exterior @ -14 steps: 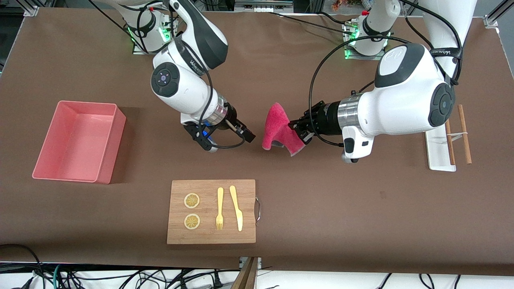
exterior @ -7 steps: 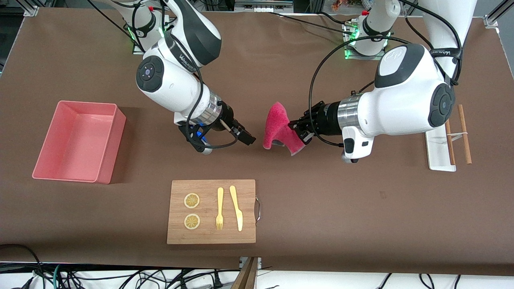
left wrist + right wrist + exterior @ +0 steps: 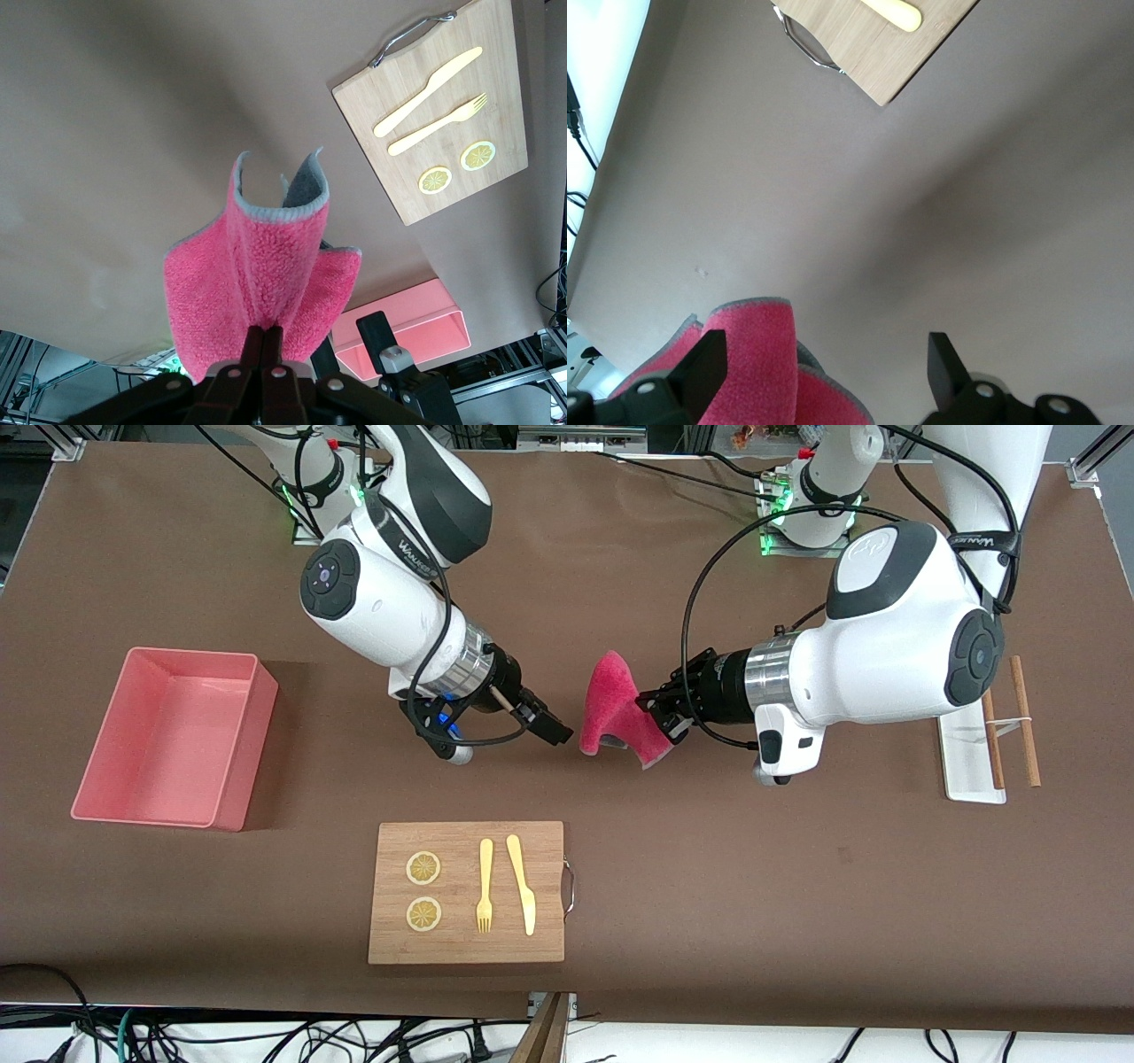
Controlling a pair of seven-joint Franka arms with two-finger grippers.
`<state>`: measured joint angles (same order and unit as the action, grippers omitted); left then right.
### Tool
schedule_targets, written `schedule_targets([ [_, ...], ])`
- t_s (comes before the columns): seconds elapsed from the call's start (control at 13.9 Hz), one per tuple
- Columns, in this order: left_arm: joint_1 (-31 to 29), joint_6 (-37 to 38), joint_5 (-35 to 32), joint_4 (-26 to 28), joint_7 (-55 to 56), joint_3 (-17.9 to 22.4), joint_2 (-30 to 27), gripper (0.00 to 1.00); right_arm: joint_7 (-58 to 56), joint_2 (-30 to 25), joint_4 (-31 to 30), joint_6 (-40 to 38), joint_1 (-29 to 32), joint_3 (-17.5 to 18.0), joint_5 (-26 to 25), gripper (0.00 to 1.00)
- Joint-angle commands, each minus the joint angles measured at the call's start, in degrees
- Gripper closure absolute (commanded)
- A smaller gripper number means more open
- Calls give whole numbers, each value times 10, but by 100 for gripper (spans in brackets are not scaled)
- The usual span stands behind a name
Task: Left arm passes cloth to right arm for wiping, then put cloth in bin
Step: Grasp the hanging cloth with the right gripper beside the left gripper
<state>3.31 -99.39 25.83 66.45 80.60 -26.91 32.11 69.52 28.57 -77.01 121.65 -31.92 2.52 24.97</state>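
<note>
The magenta-red cloth (image 3: 613, 710) has loose folds. My right gripper will grip the cloth there next, to wipe and then reach the salmon-pink bin.
My left gripper (image 3: 663, 716) is shut on the magenta-red cloth (image 3: 613, 710) and holds it up over the middle of the table, the cloth hanging in folds. In the left wrist view the closed fingers (image 3: 266, 341) pinch the cloth (image 3: 257, 266) at its edge. My right gripper (image 3: 556, 732) is open, just beside the cloth on the bin's side, not touching it. In the right wrist view its fingers stand wide apart (image 3: 824, 363), with the cloth (image 3: 757, 354) next to one finger. The salmon-pink bin (image 3: 89, 802) stands at the right arm's end of the table and holds nothing.
A wooden cutting board (image 3: 461, 948) with two lemon slices, a fork and a knife lies nearer the front camera than the grippers. A white flat tray (image 3: 961, 775) with two brown sticks sits at the left arm's end.
My right arm has swung its elbow toward its base and brought its open gripper a little closer to the cloth. My left arm and the cloth have not moved.
</note>
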Motion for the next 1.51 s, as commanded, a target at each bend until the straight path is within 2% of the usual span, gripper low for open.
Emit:
schedule_targets([
  [0.0, 4, 4, 12, -19, 8, 1, 9, 100, 2, 5, 10, 7, -2, 3, 20, 0],
  [0.14, 7, 4, 11, -16, 8, -1, 8, 100, 6, 13, 10, 36, -2, 13, 45, 0],
  [0.36, 56, 3, 1, -12, 17, 5, 8, 100, 5, 22, 11, 64, -2, 18, 50, 0],
  [0.87, 64, 3, 0, -10, 29, 5, 9, 100, -5, 36, 5, 61, 9, 23, 46, 4],
  [0.94, 65, 3, 1, -10, 29, 5, 9, 100, -5, 39, 5, 60, 9, 23, 45, 7],
  [1.01, 65, 3, 1, -10, 30, 5, 9, 100, -6, 39, 5, 60, 9, 23, 45, 15],
  [1.3, 64, 3, 1, -10, 29, 5, 8, 100, -6, 43, 5, 59, 6, 25, 47, 73],
  [1.37, 64, 3, 1, -10, 30, 5, 8, 99, -7, 43, 5, 57, 6, 25, 47, 90],
  [1.44, 64, 3, 1, -10, 30, 5, 8, 97, -7, 43, 7, 54, 6, 26, 46, 100],
])
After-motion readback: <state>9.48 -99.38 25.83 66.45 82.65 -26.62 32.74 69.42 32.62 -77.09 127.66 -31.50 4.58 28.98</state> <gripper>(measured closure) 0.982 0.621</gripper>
